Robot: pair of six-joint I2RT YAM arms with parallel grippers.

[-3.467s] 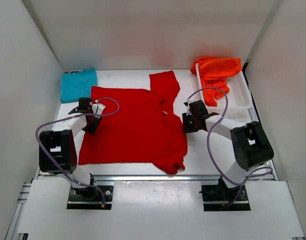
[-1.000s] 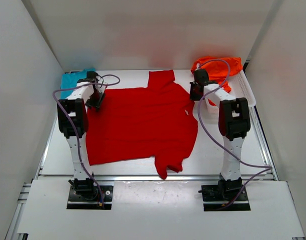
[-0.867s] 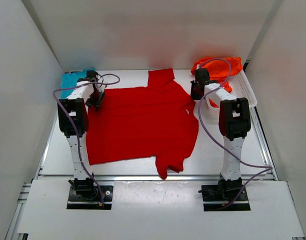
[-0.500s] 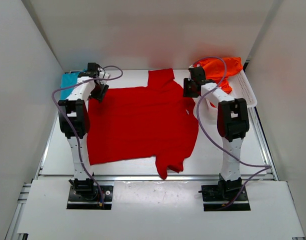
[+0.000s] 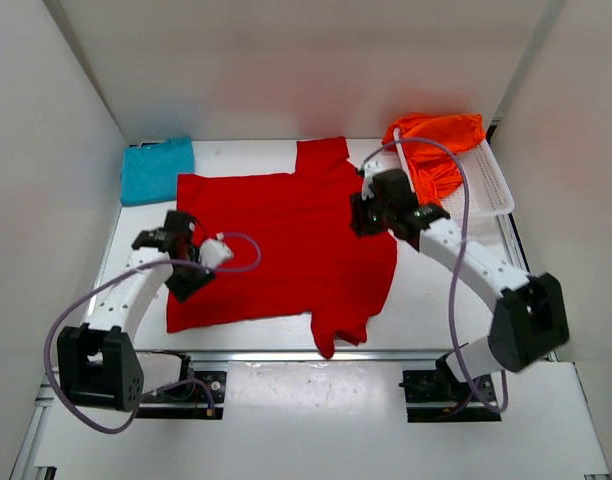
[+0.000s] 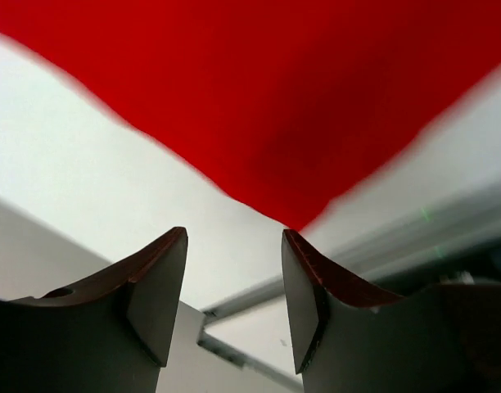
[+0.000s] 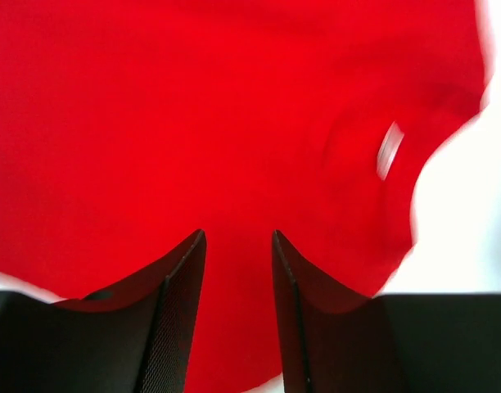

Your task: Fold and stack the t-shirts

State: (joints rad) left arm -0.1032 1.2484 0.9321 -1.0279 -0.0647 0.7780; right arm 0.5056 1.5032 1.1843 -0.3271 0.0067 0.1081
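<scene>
The red t-shirt's front hem corner is the part my left gripper needs to grab next, and then I can fold the t-shirt's front side over toward the back.
The red t-shirt (image 5: 286, 240) lies spread flat in the middle of the table, one sleeve at the back and one at the front. My left gripper (image 5: 189, 283) hovers open and empty over its left edge; in the left wrist view (image 6: 234, 278) the shirt's front left corner (image 6: 300, 123) lies ahead of the jaws. My right gripper (image 5: 359, 218) is open and empty above the shirt's right side; it also shows in the right wrist view (image 7: 238, 278), with the collar label (image 7: 389, 149) nearby. The teal-blue t-shirt (image 5: 156, 170) lies folded at the back left. The orange t-shirt (image 5: 436, 140) lies crumpled in the basket.
A white mesh basket (image 5: 491, 180) stands at the back right, holding the orange shirt. White walls close in the table on the left, back and right. A metal rail (image 5: 286, 352) runs along the near table edge.
Both grippers have left the shirt's far corners and drawn back toward me, the left to the shirt's left edge, the right to near the collar. The red shirt stays flat.
</scene>
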